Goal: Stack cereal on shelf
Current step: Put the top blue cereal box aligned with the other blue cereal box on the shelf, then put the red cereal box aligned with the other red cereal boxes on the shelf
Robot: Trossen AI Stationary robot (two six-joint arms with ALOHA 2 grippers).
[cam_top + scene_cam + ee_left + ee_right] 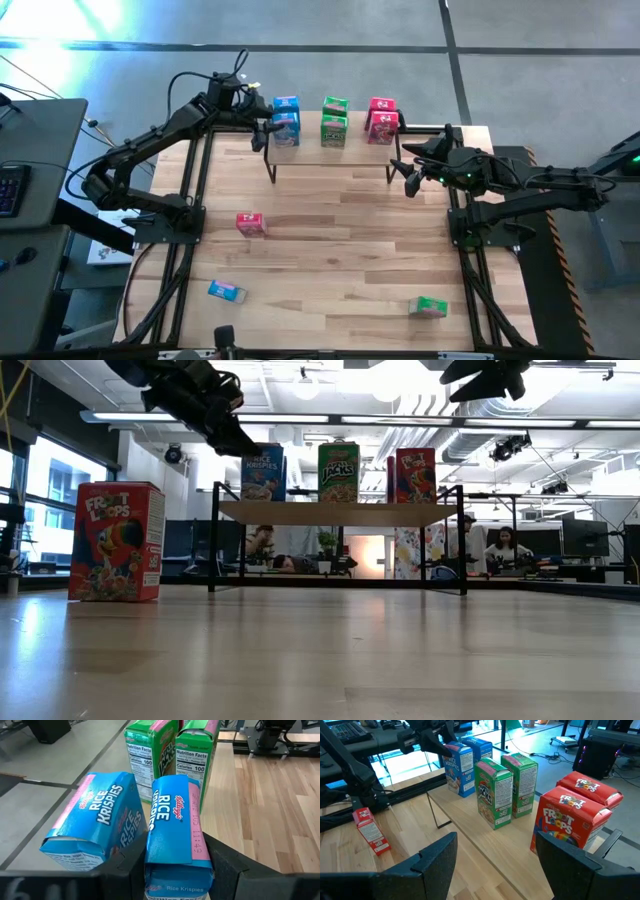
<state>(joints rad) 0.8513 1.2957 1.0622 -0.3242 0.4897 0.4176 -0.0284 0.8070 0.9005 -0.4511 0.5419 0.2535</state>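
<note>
The blue box's base (285, 141) is resting on the shelf plank (305, 152) and the box would stand on its own, so it is time to open my left gripper now.
The shelf (330, 150) stands at the table's far middle. On it are two blue cereal boxes (286, 104), two green ones (334, 118) and two red ones (382, 116). My left gripper (264, 130) is at the shelf's left end, shut on the nearer blue box (172, 820), which stands beside the other blue box (92, 822). My right gripper (502, 865) hovers open off the shelf's right end, short of the red boxes (570, 820), touching nothing. A red box (250, 223) stands on the table; a blue box (227, 291) and a green box (428, 306) lie near the front. My left gripper pinches the nearer blue box between its two fingers (227, 865), on two opposite sides near the box's top (172, 862). It comes from the table's left, slanting a little downward. The box stands upright with its bottom (262, 498) on the shelf plank.
Black arm frames (190, 200) run along both sides of the table. Bare wood lies between the shelf and the loose boxes. Beyond the table, the low view shows people seated in the room (505, 550).
</note>
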